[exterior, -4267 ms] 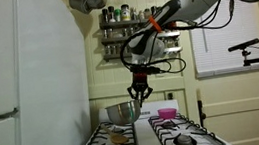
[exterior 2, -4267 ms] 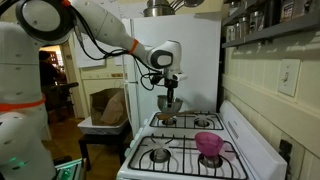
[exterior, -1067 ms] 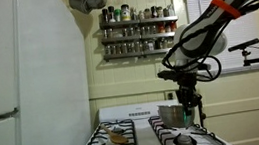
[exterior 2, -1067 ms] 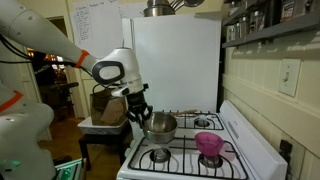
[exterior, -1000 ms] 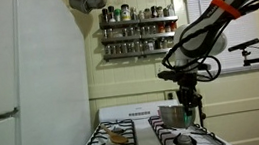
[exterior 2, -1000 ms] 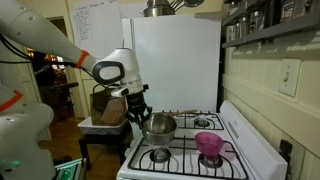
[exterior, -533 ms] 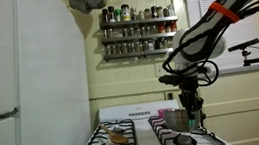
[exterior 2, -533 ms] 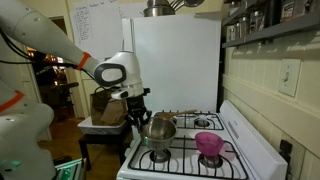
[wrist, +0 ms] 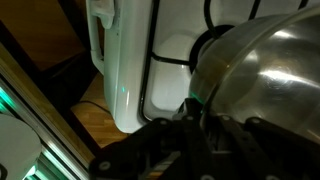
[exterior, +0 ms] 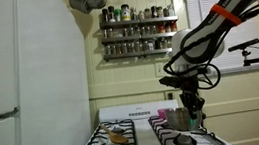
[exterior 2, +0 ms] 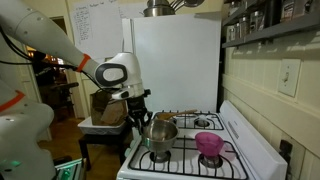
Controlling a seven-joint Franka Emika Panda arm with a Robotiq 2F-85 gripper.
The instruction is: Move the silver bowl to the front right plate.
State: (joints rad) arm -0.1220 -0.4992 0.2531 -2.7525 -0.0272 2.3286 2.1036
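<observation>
The silver bowl's base meets the black grate [exterior: 185, 137] [wrist: 170, 60] beneath my closed fingers, so it is now time for my gripper to release the silver bowl.
The silver bowl [exterior: 182, 119] is shiny steel and deep. It hangs just above the front right plate [exterior: 185, 140], a burner with a black grate and a pale cap. My gripper [exterior: 190, 105] is shut on the bowl's rim from above. In the exterior view from the side, the bowl [exterior 2: 160, 135] is low over the near burner [exterior 2: 160, 156], with the gripper [exterior 2: 146, 117] at its left rim. In the wrist view the bowl's wall [wrist: 270, 70] fills the right side, and the dark fingers [wrist: 200, 122] clamp its rim.
A pink bowl [exterior 2: 209, 145] sits on the neighbouring burner. A burner with a wooden spoon on it [exterior: 118, 138] is on the stove's other side. A white fridge [exterior: 14, 78] stands beside the stove. A spice rack [exterior: 139, 29] hangs on the back wall. The stove's white edge [wrist: 125, 60] drops to the wooden floor.
Since 4.3 s ago the gripper has carried the bowl from a left burner to the front right one. Over the last second the bowl has sunk a little.
</observation>
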